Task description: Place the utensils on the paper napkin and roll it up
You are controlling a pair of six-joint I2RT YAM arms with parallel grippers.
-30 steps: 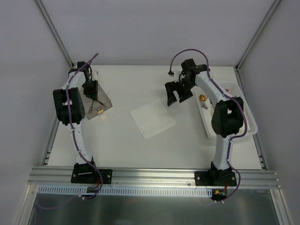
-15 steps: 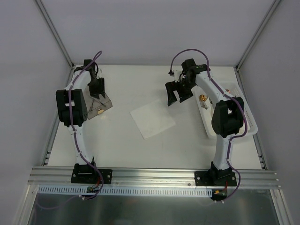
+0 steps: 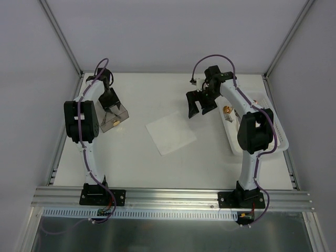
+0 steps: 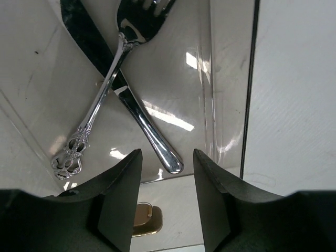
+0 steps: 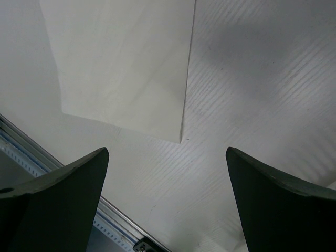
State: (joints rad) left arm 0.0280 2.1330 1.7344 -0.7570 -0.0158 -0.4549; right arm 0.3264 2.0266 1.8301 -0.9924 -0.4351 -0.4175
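Note:
My left gripper is to grab the silver knife (image 4: 137,113) by its handle end (image 4: 166,154) next and leave out the crossed fork, so that it can place the knife on the napkin.
A silver knife (image 4: 137,113) and an ornate-handled fork (image 4: 100,105) lie crossed inside the clear plastic box (image 3: 111,116) at the table's left. My left gripper (image 3: 108,98) hovers over the box. Its jaws (image 4: 167,157) are open with nothing between them, and the knife's handle end lies just beyond the gap. The white paper napkin (image 3: 170,132) lies flat mid-table, and its corner (image 5: 181,139) shows in the right wrist view. My right gripper (image 3: 199,107) hangs wide open above the napkin's far right corner, holding nothing (image 5: 168,152).
A small gold-coloured item (image 4: 144,220) sits under the left fingers at the box's near end. A white plastic tray (image 3: 275,131) with gold round items (image 3: 227,110) stands at the right edge. The aluminium rail (image 3: 173,197) runs along the near edge.
The left gripper has shifted slightly right over the clear box, and its jaws have opened. The right arm has barely moved.

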